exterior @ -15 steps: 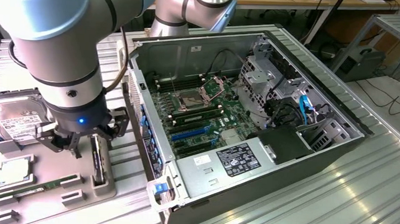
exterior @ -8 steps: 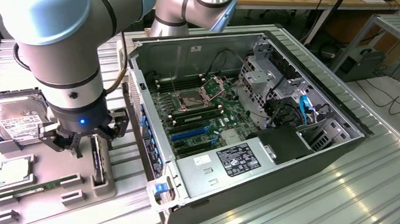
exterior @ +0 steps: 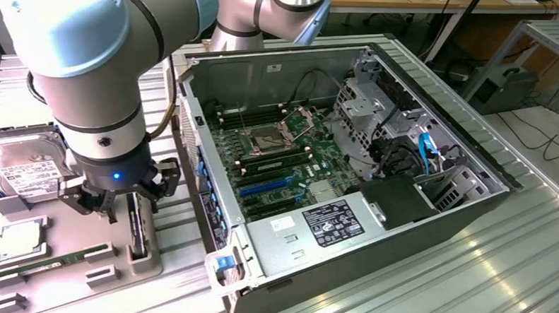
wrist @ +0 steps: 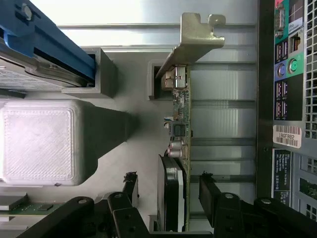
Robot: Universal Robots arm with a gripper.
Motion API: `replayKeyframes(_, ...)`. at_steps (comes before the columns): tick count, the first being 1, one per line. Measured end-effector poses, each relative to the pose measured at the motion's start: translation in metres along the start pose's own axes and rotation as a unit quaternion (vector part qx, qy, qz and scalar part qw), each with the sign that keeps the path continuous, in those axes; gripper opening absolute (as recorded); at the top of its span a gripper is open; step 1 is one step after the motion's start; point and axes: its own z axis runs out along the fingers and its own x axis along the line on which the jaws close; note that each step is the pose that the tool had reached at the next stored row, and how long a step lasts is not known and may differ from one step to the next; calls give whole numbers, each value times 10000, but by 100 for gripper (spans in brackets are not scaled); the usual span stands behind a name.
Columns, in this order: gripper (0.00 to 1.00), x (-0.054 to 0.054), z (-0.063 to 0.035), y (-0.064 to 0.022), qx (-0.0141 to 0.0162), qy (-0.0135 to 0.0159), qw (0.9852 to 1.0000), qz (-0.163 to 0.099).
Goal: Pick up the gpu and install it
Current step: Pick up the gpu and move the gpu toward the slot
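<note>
The robot's gripper should grab the GPU next by its flat-sided fan end [exterior: 138, 224], because the silver bracket bends outward and parts stick up beside it.
The gpu [exterior: 137, 229] is a thin black card standing on edge in a slot of the grey holder tray [exterior: 69, 232], at the exterior view's left of the open computer case [exterior: 355, 167]. In the wrist view the gpu [wrist: 179, 124] shows its silver end bracket [wrist: 195, 37] and its round black fan. My gripper [exterior: 130, 201] hangs just above the card. It is open, and its black fingers [wrist: 208, 193] stand on either side of the fan end, apart from the card. Nothing is held.
The case lies on its side with the motherboard [exterior: 279, 156] exposed; its rear port panel [wrist: 290, 74] is close beside the gpu. On the tray sit a silver hard drive [exterior: 24, 170], a processor chip [exterior: 21, 237] and a green memory stick [exterior: 39, 266]. A grey block [wrist: 39, 144] stands beside the gpu.
</note>
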Motion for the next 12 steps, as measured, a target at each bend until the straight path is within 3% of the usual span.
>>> replayKeyframes(4, 62, 0, 50, -1, -1, 5, 10000, 60)
replayKeyframes(12, 60, 0, 51, -1, -1, 6, 10000, 61)
